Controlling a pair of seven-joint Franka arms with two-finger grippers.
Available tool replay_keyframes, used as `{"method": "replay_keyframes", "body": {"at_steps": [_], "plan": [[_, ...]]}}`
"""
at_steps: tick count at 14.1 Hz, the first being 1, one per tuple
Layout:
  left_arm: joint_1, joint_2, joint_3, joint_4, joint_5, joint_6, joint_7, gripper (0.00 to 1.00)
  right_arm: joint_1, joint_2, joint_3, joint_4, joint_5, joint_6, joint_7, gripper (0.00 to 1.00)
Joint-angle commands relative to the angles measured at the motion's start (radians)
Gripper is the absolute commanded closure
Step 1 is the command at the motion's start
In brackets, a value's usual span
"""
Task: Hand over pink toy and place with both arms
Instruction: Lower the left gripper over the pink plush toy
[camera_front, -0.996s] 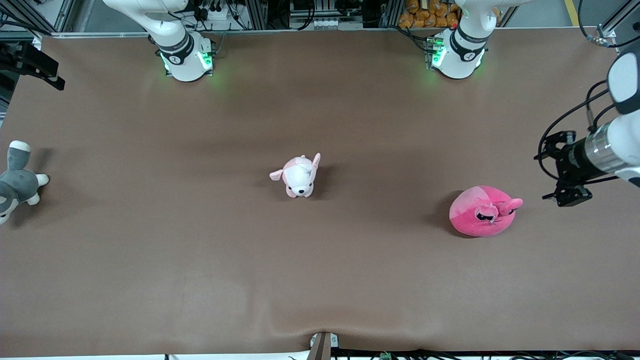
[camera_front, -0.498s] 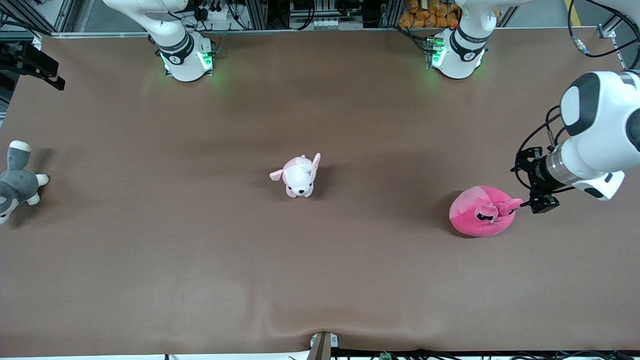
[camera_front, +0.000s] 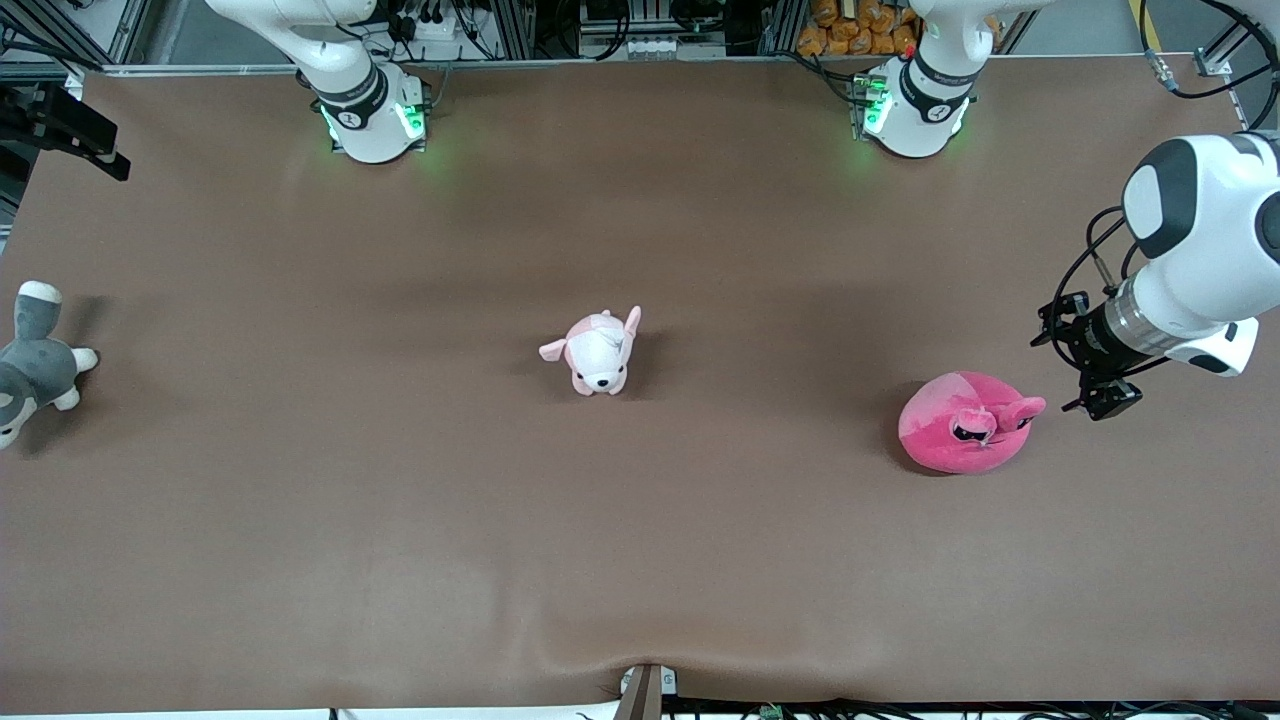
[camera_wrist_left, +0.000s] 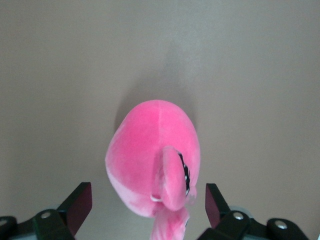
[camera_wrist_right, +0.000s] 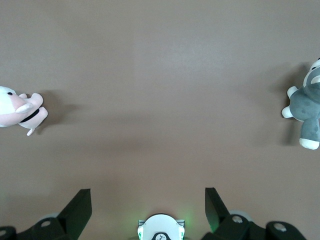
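Observation:
The left gripper should grab the pink toy by its ear next, so the pink toy's round body stays free for the handover.
The pink toy is a round hot-pink plush with black slanted eyes, lying on the brown table toward the left arm's end. My left gripper hangs low beside it, just off its ear, toward the table's end. It is open and empty. In the left wrist view the toy fills the middle, and its ear reaches into the gap of the open left gripper. My right gripper is open and empty, held high over the table near its own base; it waits and shows at the upper left edge of the front view.
A pale pink-and-white puppy plush sits at the table's middle and shows in the right wrist view. A grey-and-white plush lies at the right arm's end of the table and also shows in the right wrist view. The arm bases stand along the top.
My left gripper came down beside the pink toy's ear. The toy has not moved.

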Motion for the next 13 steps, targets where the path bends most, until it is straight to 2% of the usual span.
{"method": "replay_keyframes", "body": {"at_steps": [1,13], "plan": [[0.003,0.001,-0.006,-0.056,0.034,0.08,-0.065,0.0,-0.011,-0.002,0.007,0.003,0.015,-0.006,-0.008,0.0],[-0.014,0.117,-0.009,-0.053,0.145,0.207,-0.216,0.0,-0.012,0.033,0.007,-0.006,0.021,0.004,-0.011,0.0]]}}
